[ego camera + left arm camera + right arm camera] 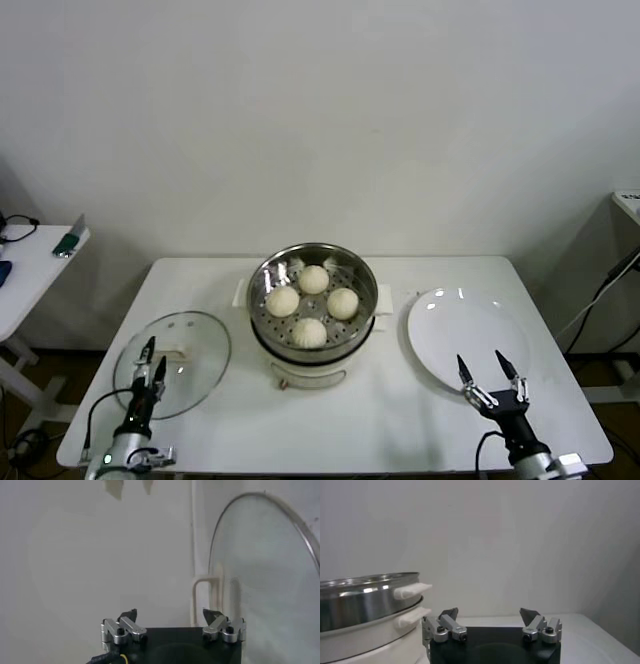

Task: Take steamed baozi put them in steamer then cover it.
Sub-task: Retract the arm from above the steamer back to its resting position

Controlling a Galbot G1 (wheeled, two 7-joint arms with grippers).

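Note:
The white handle point(206, 585) has its grip bar point(193, 600) off-centre beyond the fingers. I will shift my left gripper right in its wrist view and closer before closing.
Several cream-white baozi point(312, 304) lie on the perforated tray inside the steel steamer point(362, 272) at the table's middle. The steamer also shows in the right wrist view point(367, 600). The glass cover point(200, 350) lies flat on the table at the left, its white handle point(178, 353) near its middle. It shows in the left wrist view point(265, 580) with its handle point(206, 585). My left gripper point(152, 362) is open and empty over the cover, close to its handle. My right gripper point(491, 374) is open and empty at the near rim of the white plate.
An empty flat white plate point(450, 330) lies right of the steamer. A small side table point(30, 265) with dark objects stands off to the left. The table's front edge runs just below both grippers.

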